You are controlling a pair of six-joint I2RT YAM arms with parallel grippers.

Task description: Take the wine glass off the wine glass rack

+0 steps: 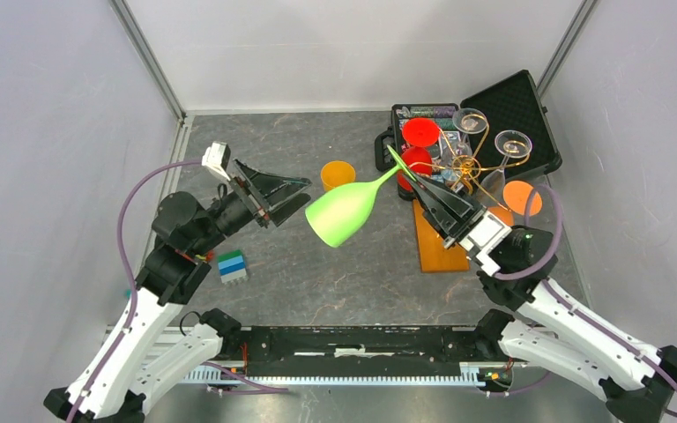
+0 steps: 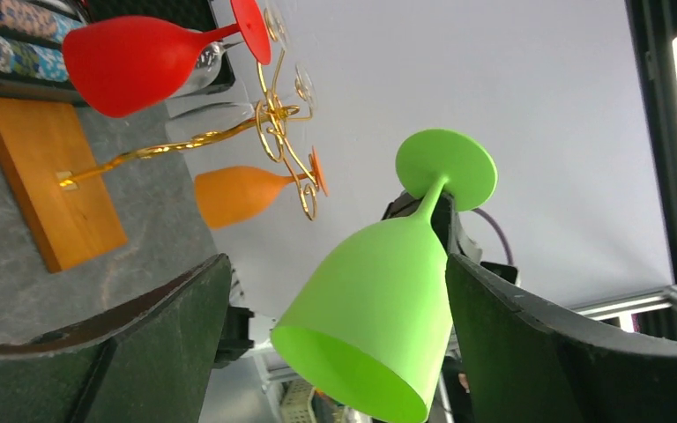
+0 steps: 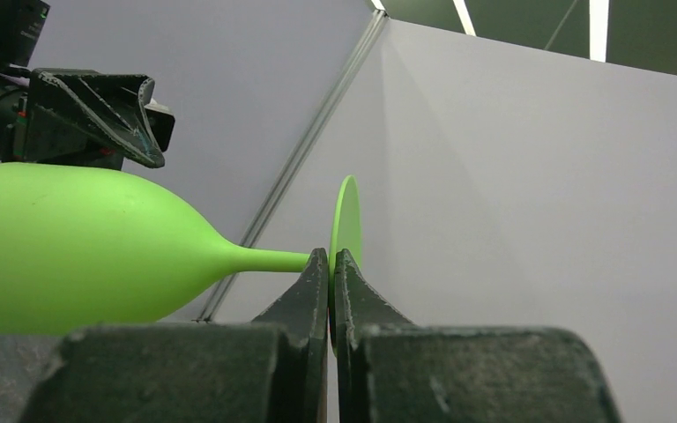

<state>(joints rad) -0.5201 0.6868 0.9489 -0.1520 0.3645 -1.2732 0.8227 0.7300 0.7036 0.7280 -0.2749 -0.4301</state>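
Note:
The left gripper grabs the green wine glass by its bowl's side at the rim (image 1: 322, 222) (image 2: 353, 342) next. This leaves the glass's foot disc free to set the glass upright.
My right gripper (image 1: 408, 174) (image 3: 331, 257) is shut on the foot disc of a bright green wine glass (image 1: 342, 211) (image 3: 79, 247). The glass hangs in the air, lying sideways left of the wine glass rack (image 1: 463, 167), with its bowl pointing at the left arm. The rack is a gold wire stand (image 2: 273, 132) on an orange-brown wooden base (image 1: 436, 242) (image 2: 44, 176). My left gripper (image 1: 304, 192) (image 2: 335, 264) is open wide. Its fingers stand on either side of the green bowl (image 2: 379, 308), and I see no contact.
A red glass, clear glasses (image 1: 513, 144) and an orange one (image 2: 238, 194) hang on the rack. An open black case (image 1: 511, 115) lies behind it. An orange cup (image 1: 338, 174) stands mid-table. A blue-green block stack (image 1: 232, 266) lies near the left arm.

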